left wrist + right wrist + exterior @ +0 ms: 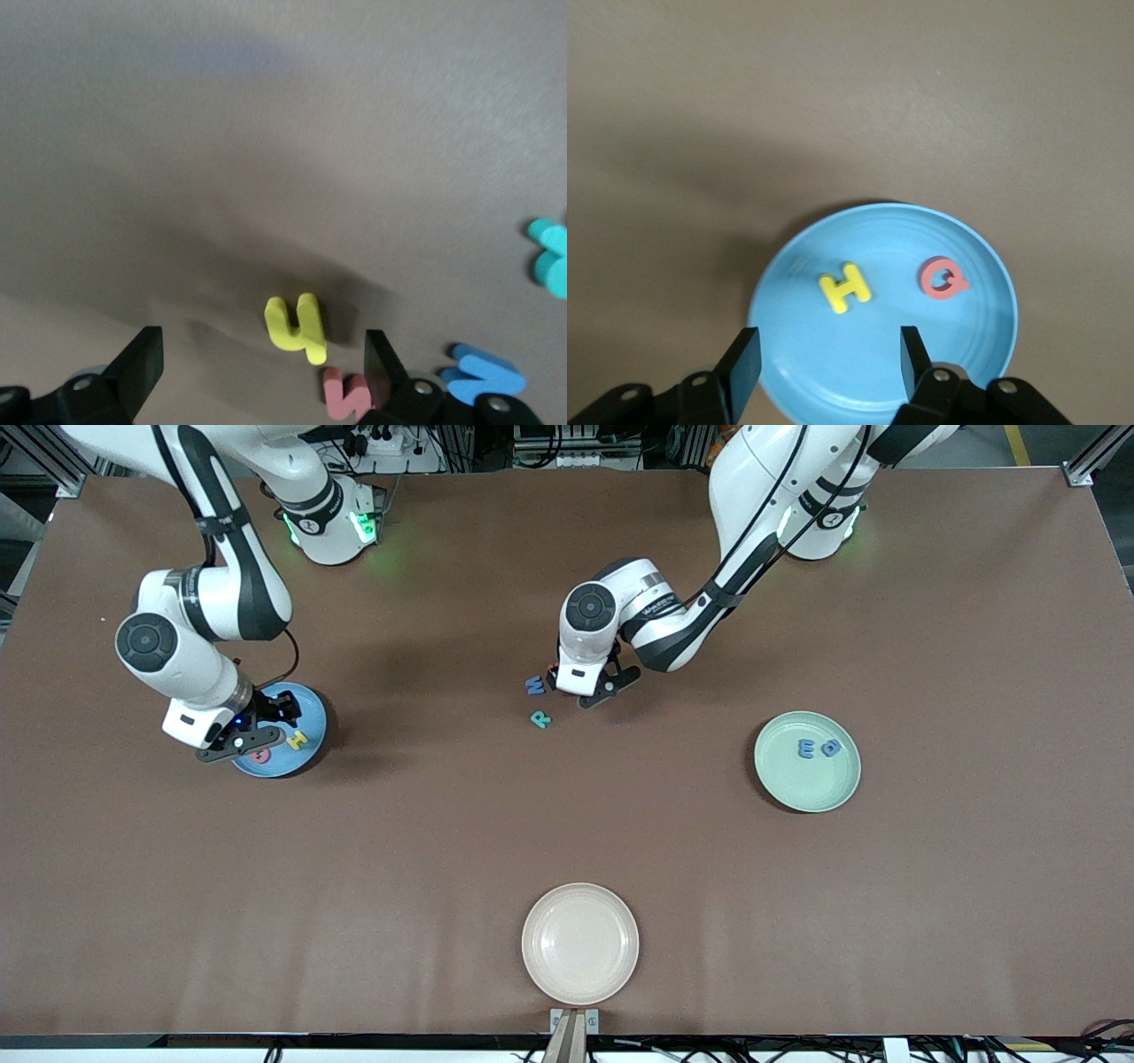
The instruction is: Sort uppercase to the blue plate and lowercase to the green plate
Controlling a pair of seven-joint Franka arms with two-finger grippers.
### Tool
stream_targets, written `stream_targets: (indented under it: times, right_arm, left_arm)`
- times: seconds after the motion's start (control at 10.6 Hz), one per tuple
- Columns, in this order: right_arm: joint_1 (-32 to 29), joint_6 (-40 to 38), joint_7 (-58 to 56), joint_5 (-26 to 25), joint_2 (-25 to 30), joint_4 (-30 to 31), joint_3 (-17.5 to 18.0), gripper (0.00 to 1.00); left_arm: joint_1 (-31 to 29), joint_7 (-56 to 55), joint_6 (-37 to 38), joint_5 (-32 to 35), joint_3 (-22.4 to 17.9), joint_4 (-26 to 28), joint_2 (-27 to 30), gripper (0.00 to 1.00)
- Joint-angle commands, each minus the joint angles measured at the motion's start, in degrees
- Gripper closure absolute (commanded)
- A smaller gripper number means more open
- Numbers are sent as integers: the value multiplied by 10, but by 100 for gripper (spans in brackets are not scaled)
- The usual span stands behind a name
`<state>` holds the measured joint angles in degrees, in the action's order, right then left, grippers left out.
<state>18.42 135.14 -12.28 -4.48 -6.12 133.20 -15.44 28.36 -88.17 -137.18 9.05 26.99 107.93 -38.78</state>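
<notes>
I will close my left gripper on the yellow h because its fingers are level with the h in the left wrist view. Closing now would hold it now.
The blue plate lies at the right arm's end of the table and holds uppercase letters: a yellow H and a red Q. My right gripper hangs open and empty above it. My left gripper is open low over mid-table, where a lowercase yellow h lies between its fingers and a red w lies by one finger. A blue W and teal R lie beside them. The green plate holds a blue e and p.
A cream plate sits at the table edge nearest the front camera, midway along. The brown table carries nothing else. In the front view the left arm's hand hides the yellow h and red w.
</notes>
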Motion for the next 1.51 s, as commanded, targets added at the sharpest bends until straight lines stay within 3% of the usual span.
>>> stream_targets:
  times: [0.0, 0.09, 0.47, 0.66, 0.94, 1.13, 1.32, 1.41]
  right_arm:
    - [33, -34, 87, 11, 23, -12, 8, 28]
    - [44, -30, 140, 11, 24, -11, 26, 28]
    - [45, 18, 443, 13, 6, -11, 174, 28]
    - [62, 62, 579, 16, -27, -13, 214, 28]
    - [85, 67, 716, 17, -78, -64, 220, 28]
    - [87, 56, 771, 17, -106, -100, 220, 25]
    - [93, 37, 844, 17, -131, -134, 220, 21]
    - [96, 21, 884, 17, -152, -160, 220, 20]
  left_arm:
    - [-6, -18, -8, 18, 8, 10, 3, 9]
    - [-6, -18, -10, 18, 8, 10, 3, 14]
    - [-8, -18, -17, 18, 8, 12, -1, 22]
    - [-9, -18, -26, 18, 8, 11, -2, 33]
    - [-9, -18, -34, 21, 8, 10, -6, 67]
    - [-9, -18, -34, 21, 8, 9, -8, 77]
    - [-13, -18, -36, 21, 8, 8, -5, 100]
    - [-21, -18, -35, 20, 8, 8, -2, 100]
